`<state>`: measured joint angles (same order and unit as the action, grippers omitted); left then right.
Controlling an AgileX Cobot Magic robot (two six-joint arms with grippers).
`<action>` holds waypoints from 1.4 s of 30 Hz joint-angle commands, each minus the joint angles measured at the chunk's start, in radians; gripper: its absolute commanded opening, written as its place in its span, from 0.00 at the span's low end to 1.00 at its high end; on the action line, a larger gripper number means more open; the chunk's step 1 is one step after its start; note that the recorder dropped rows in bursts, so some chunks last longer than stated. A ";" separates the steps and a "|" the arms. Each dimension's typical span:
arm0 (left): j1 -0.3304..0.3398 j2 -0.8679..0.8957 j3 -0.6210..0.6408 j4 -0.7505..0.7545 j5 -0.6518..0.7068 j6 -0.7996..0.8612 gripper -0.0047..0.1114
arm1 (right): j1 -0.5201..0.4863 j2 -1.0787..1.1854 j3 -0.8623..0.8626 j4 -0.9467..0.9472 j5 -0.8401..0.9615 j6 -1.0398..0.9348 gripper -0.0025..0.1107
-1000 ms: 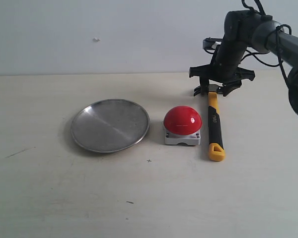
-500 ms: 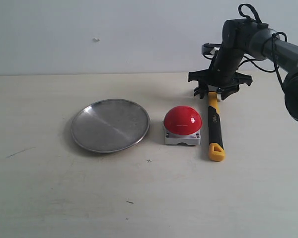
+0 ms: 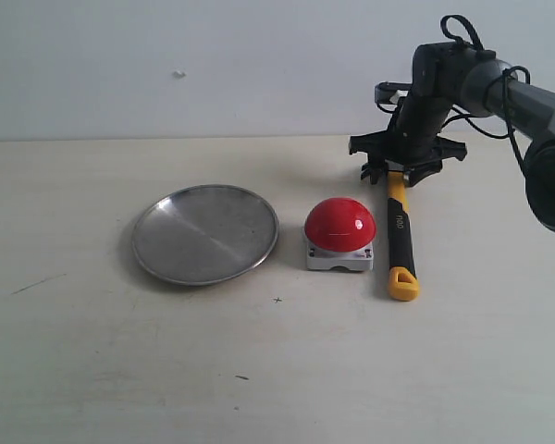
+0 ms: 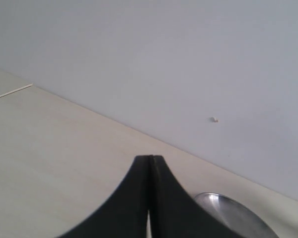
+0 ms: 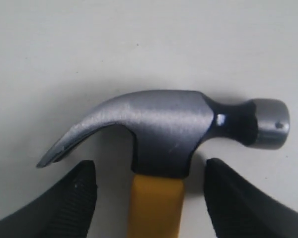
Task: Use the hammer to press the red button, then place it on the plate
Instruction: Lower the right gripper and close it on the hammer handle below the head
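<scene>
My right gripper needs to press the red button with the hammer, so next it should grab the hammer by its yellow neck just below the head [image 5: 157, 198].
The hammer [image 3: 399, 231] lies flat on the table just right of the red button [image 3: 339, 224], its yellow loop toward the front and its dark head [image 5: 164, 124] at the far end. My right gripper [image 3: 397, 173] is low over the head end, open, with one finger [image 5: 69, 198] on each side of the yellow handle neck and a gap on both sides. The steel plate [image 3: 205, 233] sits left of the button, and its rim [image 4: 228, 210] shows in the left wrist view. My left gripper [image 4: 150, 161] is shut on nothing and is out of the exterior view.
A pale wall runs behind the table's far edge [image 3: 166, 139]. Small dark specks [image 3: 241, 376] mark the tabletop near the front.
My right gripper has dropped and shifted slightly left, settling around the hammer's neck just under the head. Hammer, button and plate have stayed put.
</scene>
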<state>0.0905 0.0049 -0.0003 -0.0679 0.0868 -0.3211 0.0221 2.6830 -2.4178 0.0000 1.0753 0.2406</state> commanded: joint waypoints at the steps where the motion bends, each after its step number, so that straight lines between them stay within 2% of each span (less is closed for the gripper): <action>1: -0.001 -0.005 0.000 0.001 0.001 0.004 0.04 | 0.001 0.005 -0.005 0.000 0.009 -0.004 0.51; 8: -0.001 -0.005 0.000 0.001 0.001 0.004 0.04 | 0.001 0.005 -0.005 0.000 0.047 -0.057 0.28; 15: -0.001 -0.005 0.000 0.001 0.000 0.005 0.04 | 0.001 0.005 -0.005 0.000 0.061 -0.111 0.19; 18: -0.001 -0.005 0.000 0.001 0.000 0.005 0.04 | 0.001 0.005 -0.005 0.000 0.064 -0.111 0.19; 20: -0.001 -0.005 0.000 0.001 0.000 0.005 0.04 | 0.001 0.005 -0.005 0.000 0.060 -0.109 0.23; 23: -0.001 -0.005 0.000 0.001 0.000 0.005 0.04 | 0.001 0.005 -0.005 0.000 0.077 -0.114 0.39; 25: -0.001 -0.005 0.000 0.001 0.000 0.005 0.04 | 0.001 0.005 -0.005 0.000 0.077 -0.124 0.42; 42: -0.001 -0.005 0.000 0.001 0.000 0.005 0.04 | 0.001 0.005 -0.005 -0.033 0.116 -0.131 0.42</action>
<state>0.0905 0.0049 -0.0003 -0.0679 0.0868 -0.3211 0.0221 2.6830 -2.4236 -0.0246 1.1637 0.1187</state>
